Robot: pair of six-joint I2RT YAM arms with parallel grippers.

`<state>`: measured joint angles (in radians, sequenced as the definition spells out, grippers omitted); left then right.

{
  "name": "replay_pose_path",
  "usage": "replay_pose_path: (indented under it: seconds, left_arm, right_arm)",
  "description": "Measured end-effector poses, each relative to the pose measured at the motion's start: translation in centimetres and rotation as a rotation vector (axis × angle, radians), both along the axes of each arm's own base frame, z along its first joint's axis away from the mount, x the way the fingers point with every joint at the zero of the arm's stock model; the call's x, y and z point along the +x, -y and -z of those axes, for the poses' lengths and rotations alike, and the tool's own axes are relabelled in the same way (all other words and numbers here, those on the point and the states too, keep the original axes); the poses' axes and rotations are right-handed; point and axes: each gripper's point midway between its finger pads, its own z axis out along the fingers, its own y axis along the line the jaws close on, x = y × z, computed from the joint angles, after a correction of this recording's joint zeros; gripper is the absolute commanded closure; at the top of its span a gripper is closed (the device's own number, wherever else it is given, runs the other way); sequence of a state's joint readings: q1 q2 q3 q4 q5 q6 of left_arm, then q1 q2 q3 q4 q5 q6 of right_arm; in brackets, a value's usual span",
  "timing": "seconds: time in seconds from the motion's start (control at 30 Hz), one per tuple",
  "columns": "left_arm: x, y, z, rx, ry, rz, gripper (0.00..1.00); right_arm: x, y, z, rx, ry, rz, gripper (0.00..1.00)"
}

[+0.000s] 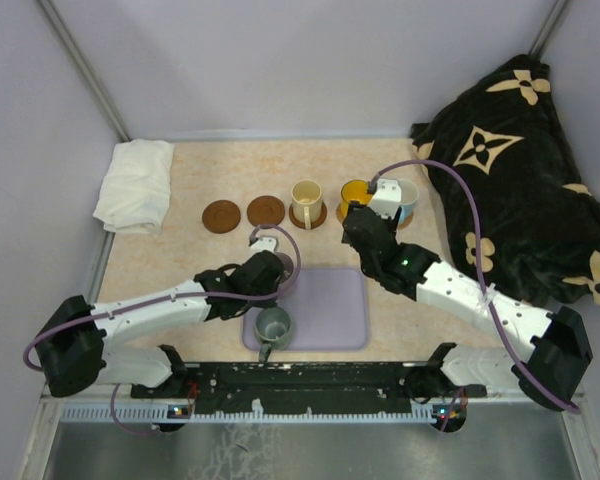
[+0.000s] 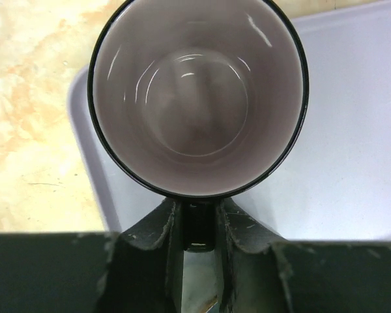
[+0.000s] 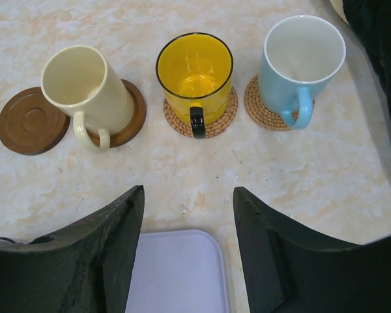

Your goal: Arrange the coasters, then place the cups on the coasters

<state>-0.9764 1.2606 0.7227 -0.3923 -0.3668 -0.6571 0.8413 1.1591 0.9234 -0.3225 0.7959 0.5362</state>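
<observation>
I would bring the purple-grey cup (image 2: 199, 98) along if I raised my left gripper now, because the gripper's fingers are closed squarely around the cup's handle below the cup's rim.
My left gripper (image 2: 199, 208) is shut on the dark handle of the purple-grey cup (image 2: 199, 98), which is over the left corner of the lavender tray (image 2: 352, 130). In the top view the left gripper (image 1: 263, 268) hides part of that cup. The grey-green cup (image 1: 273, 325) stands on the tray (image 1: 330, 300). Cream (image 3: 85, 88), orange-yellow (image 3: 194, 72) and light blue (image 3: 303, 55) cups each sit on a coaster. Two dark coasters (image 1: 220, 216) (image 1: 266, 210) lie bare to their left. My right gripper (image 3: 188, 192) hangs open and holds nothing, over the tray's far right corner (image 3: 176, 274), short of the yellow cup.
A folded white cloth (image 1: 135, 185) lies at the back left of the table. A black patterned blanket (image 1: 520, 170) is heaped along the right side, close to the blue cup. Grey walls close in the back and sides.
</observation>
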Motion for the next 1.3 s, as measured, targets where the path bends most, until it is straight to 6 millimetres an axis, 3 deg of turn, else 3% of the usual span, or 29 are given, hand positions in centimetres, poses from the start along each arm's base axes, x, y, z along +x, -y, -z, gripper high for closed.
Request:
replay_pose_path:
  seconds: [0.23,0.57,0.67,0.93,1.13,1.3]
  left_arm:
    - [1.3,-1.1,-2.2,0.0,0.094,-0.059,1.0]
    - [4.9,-1.9,-5.4,0.041,0.26,-0.148,1.0]
    - [7.3,-2.1,-5.8,0.055,0.284,-0.184,1.0]
    - [14.8,-5.8,-6.1,0.119,0.32,-0.31,1.0]
    - [19.0,-3.6,-6.2,0.113,0.334,-0.257,1.0]
    - [21.7,-2.1,-5.1,0.098,0.314,-0.223,1.0]
  right_arm:
    - [0.0,0.0,0.2,0.0,-0.002,0.001,0.45]
    - [-1.2,1.2,3.1,-0.027,-0.044,0.01,0.51]
    - [-1.6,1.7,3.6,-0.023,-0.046,0.014,0.52]
    - [-3.0,3.6,4.1,0.007,-0.026,0.048,0.52]
    - [-3.7,5.1,4.1,0.002,-0.016,0.089,0.52]
    - [-4.0,5.7,3.9,0.002,-0.016,0.104,0.52]
